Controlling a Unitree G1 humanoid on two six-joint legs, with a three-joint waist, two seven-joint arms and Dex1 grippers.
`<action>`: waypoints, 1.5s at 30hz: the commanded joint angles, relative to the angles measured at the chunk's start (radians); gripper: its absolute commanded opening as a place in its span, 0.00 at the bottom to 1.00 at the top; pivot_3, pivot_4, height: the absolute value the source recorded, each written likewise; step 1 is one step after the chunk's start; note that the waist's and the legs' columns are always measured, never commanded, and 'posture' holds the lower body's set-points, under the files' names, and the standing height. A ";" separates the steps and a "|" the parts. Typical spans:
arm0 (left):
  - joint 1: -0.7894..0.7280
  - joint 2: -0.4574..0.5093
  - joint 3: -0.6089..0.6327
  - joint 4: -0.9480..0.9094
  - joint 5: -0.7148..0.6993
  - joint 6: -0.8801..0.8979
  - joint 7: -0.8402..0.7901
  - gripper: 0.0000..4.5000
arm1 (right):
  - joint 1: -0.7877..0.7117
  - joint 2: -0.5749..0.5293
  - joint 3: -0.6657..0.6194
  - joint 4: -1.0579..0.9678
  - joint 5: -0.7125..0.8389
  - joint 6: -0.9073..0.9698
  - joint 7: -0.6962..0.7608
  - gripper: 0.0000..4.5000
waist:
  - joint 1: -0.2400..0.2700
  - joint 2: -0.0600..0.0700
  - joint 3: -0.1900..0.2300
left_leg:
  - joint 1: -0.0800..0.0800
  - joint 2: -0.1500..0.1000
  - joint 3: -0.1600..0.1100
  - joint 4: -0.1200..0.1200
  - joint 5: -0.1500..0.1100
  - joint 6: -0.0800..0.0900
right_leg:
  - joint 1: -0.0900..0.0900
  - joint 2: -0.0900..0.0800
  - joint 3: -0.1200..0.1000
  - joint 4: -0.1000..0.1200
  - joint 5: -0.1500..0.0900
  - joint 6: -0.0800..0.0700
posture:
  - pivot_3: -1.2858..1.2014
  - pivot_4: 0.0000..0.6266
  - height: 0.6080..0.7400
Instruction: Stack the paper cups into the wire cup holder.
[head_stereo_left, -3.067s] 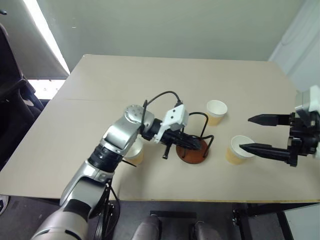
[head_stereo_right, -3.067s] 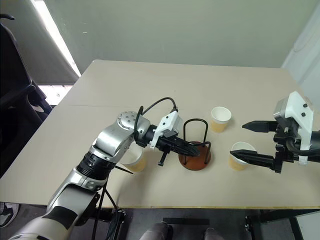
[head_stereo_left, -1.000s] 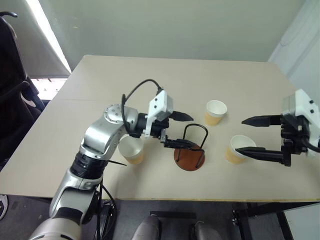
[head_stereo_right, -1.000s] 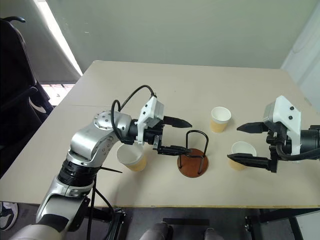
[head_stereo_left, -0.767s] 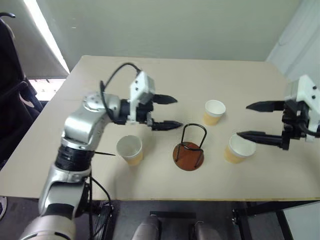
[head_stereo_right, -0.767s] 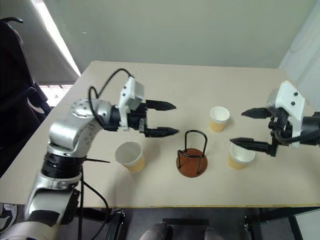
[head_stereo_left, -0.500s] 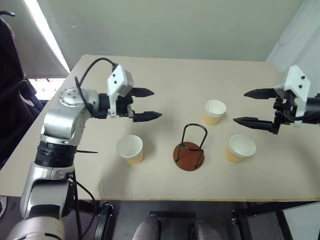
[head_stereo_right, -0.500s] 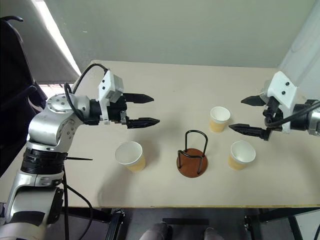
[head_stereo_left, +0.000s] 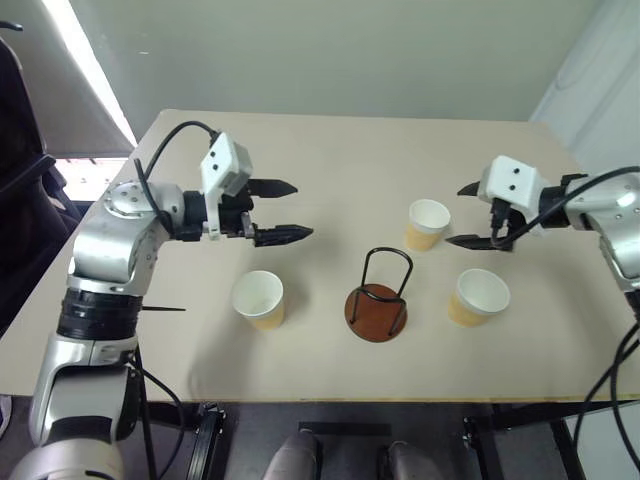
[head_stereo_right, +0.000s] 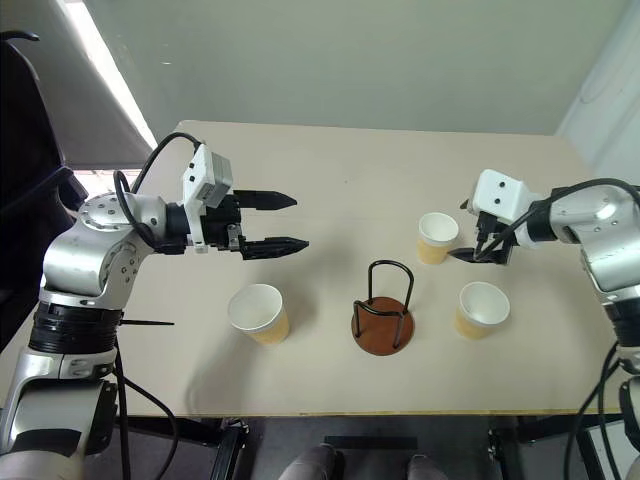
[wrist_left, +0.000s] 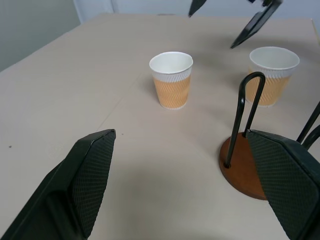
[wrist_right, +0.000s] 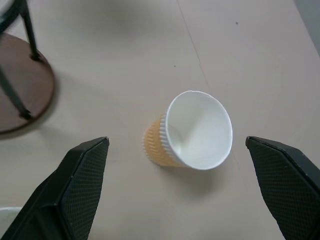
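My right gripper should move about 5 cm down and about 3 cm forward before it closes on the far cup, since the fingers are still too high and end short of the far cup's side (head_stereo_left: 423, 239) (wrist_right: 159, 145).
Three tan paper cups stand upright on the table: one at the near left (head_stereo_left: 258, 299), one farther back (head_stereo_left: 428, 223) and one at the near right (head_stereo_left: 478, 296). The wire cup holder (head_stereo_left: 378, 295), black loops on a brown disc, stands empty between them. My left gripper (head_stereo_left: 300, 210) hovers open and empty beyond the left cup, to the holder's left. Just right of the far cup, my right gripper (head_stereo_left: 455, 215) is open and empty. In the right wrist view that cup (wrist_right: 192, 131) lies ahead between the open fingers (wrist_right: 80, 185).
The beige table (head_stereo_left: 350, 150) ends close in front of the cups and holder. A dark chair (head_stereo_left: 20, 200) stands off its left side. The left wrist view looks across the far cup (wrist_left: 171, 80) and the holder (wrist_left: 247, 145) to the right cup (wrist_left: 274, 75).
My left gripper drew back from the holder, leftward and up. The right gripper left the near right cup and moved forward to beside the far cup. Cups and holder stayed put.
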 joint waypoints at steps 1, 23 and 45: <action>-0.011 0.014 0.025 -0.006 -0.004 -0.020 -0.009 1.00 | -0.048 0.019 0.022 0.070 -0.079 -0.088 0.032 1.00 | 0.001 0.000 0.000 | 0.000 0.000 0.000 0.000 0.000 0.000 | 0.000 0.000 0.000 0.000 0.000 0.000 | 0.52 0.24 1.00; 0.006 0.014 0.023 -0.018 -0.002 -0.034 0.000 1.00 | -0.162 0.188 0.052 0.413 -0.301 -0.332 0.044 1.00 | 0.000 0.000 0.000 | 0.000 0.000 0.000 -0.010 0.000 -0.003 | -0.002 0.000 0.000 -0.001 0.000 -0.003 | 0.52 0.24 1.00; -0.004 0.011 -0.002 -0.007 0.005 -0.046 -0.023 1.00 | -0.117 0.188 0.006 0.303 -0.263 -0.268 0.164 0.00 | 0.001 0.000 0.000 | 0.000 0.001 0.000 -0.011 0.000 -0.003 | -0.002 0.000 0.000 -0.001 0.000 -0.003 | 0.52 0.24 1.00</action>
